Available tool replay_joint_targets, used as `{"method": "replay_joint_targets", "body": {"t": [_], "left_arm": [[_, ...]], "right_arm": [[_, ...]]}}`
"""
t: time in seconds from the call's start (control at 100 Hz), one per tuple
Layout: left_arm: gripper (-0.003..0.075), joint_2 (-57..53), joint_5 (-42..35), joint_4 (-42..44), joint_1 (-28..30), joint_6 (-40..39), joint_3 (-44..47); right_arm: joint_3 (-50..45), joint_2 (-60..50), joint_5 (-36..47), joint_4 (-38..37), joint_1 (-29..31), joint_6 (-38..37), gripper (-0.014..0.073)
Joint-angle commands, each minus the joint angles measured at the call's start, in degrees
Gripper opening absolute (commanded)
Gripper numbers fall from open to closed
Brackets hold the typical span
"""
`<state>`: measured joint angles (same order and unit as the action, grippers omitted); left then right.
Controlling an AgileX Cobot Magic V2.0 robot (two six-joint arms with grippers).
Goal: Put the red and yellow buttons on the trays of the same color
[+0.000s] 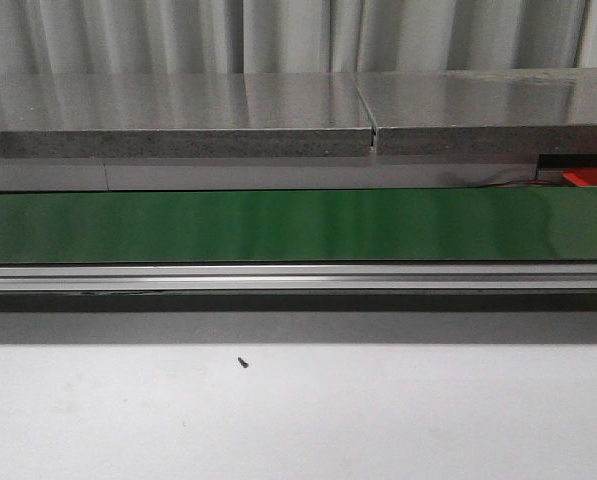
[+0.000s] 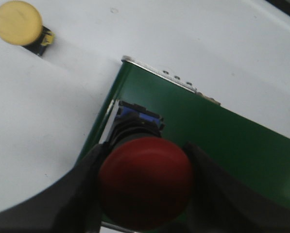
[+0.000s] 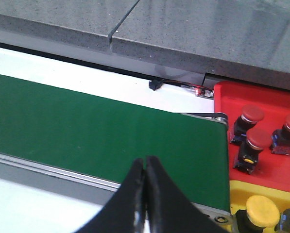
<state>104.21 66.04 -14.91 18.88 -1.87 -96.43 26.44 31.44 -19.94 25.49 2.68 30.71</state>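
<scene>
The held button's dark base (image 2: 136, 116) hangs above the green belt, so the button would drop if I opened my left gripper now. I should lower the button about 6 cm first, then let go of it.
In the left wrist view my left gripper (image 2: 145, 182) is shut on a red button (image 2: 145, 182), its dark base pointing down at the end of the green conveyor belt (image 2: 222, 141). A yellow button (image 2: 18, 23) lies on the white table beside that belt end. In the right wrist view my right gripper (image 3: 145, 165) is shut with nothing in it, over the belt (image 3: 86, 126). Beyond the belt's end sits the red tray (image 3: 271, 170) holding three red buttons (image 3: 257, 141), and the yellow tray (image 3: 239, 199) holding a yellow button (image 3: 262, 209). Neither gripper shows in the front view.
The front view shows the long green belt (image 1: 298, 226) with its metal rail (image 1: 298, 276), a grey stone ledge (image 1: 178, 115) behind it, a corner of the red tray (image 1: 590, 178) at far right, and a small dark speck (image 1: 243, 363) on the white table.
</scene>
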Motion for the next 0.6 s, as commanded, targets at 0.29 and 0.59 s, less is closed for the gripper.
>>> {"method": "replay_joint_targets", "body": {"t": [0.29, 0.59], "left_arm": [[0.0201, -5.33, -6.68, -0.88, -3.83, 0.67, 8.39], [0.0201, -4.93, -7.59, 0.28, -3.7, 0.67, 8.85]], "right_arm": [[1.52, -0.1, 3.56, 0.64, -0.19, 0.35, 0.0002], [1.52, -0.1, 3.52, 0.64, -0.19, 0.35, 0.0002]]}}
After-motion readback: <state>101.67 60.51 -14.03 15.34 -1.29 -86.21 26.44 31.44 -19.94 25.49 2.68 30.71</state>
